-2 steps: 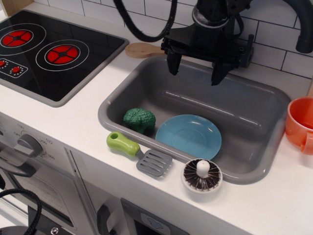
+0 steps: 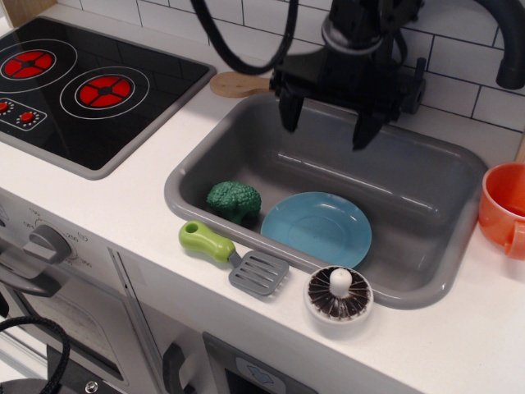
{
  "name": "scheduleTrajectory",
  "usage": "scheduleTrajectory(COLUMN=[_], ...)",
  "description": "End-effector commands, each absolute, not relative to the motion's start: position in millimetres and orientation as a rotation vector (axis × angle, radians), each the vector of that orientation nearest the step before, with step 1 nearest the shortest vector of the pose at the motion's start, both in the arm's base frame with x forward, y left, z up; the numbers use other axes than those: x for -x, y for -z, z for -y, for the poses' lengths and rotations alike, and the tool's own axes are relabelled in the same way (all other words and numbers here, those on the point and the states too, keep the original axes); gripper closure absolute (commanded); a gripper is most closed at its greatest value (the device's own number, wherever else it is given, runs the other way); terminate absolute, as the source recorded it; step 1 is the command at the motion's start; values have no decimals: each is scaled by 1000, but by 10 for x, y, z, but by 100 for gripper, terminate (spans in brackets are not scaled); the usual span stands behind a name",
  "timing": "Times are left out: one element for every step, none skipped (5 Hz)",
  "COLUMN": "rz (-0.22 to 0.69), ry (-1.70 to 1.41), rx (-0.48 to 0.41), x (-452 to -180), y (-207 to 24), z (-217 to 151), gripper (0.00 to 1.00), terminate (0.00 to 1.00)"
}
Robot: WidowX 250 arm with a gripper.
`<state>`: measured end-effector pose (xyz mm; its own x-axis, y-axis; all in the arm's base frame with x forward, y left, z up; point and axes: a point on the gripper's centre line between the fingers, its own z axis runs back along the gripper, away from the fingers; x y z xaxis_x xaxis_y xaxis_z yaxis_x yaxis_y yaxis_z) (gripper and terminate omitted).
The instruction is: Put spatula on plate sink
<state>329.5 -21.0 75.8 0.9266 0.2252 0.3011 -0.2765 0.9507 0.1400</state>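
Note:
I need to put the spatula on the plate [image 2: 317,228] in the sink, so my gripper needs to grab the spatula's lime-green handle [image 2: 206,241] next.
The spatula [image 2: 232,256], with a lime-green handle and grey slotted blade, lies flat on the white counter just in front of the sink's front rim. The light-blue plate [image 2: 317,228] rests inside the grey sink [image 2: 182,190], toward its front. My gripper [image 2: 326,131] hangs over the back of the sink, above and behind the plate, far from the spatula. Its two black fingers [image 2: 288,115] are spread wide apart and hold nothing.
A green toy broccoli [image 2: 234,201] sits in the sink left of the plate. A small white upside-down toy mushroom with dark gills stands on the counter right of the spatula. An orange cup [image 2: 503,207] stands right of the sink, a wooden spoon [image 2: 239,83] behind it, a black stove [image 2: 82,90] left.
My gripper has shifted slightly down and toward the front; the objects have not moved.

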Motion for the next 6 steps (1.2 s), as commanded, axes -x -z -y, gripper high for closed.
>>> scheduleTrajectory(rz=[274,200,204,158,181,113], ry=[217,477,734,990,1168,1325], rx=[-134,-135,-188,-159,-108,-65], x=[-3188,-3020,-2865,-2698,-2489,-2348], y=[-798,-846,-927,-992,-1018,-954], z=[-5,-121,-225,-299,-378,-430], gripper=[0,0,0,0,0,0], terminate=[0,0,0,0,0,0])
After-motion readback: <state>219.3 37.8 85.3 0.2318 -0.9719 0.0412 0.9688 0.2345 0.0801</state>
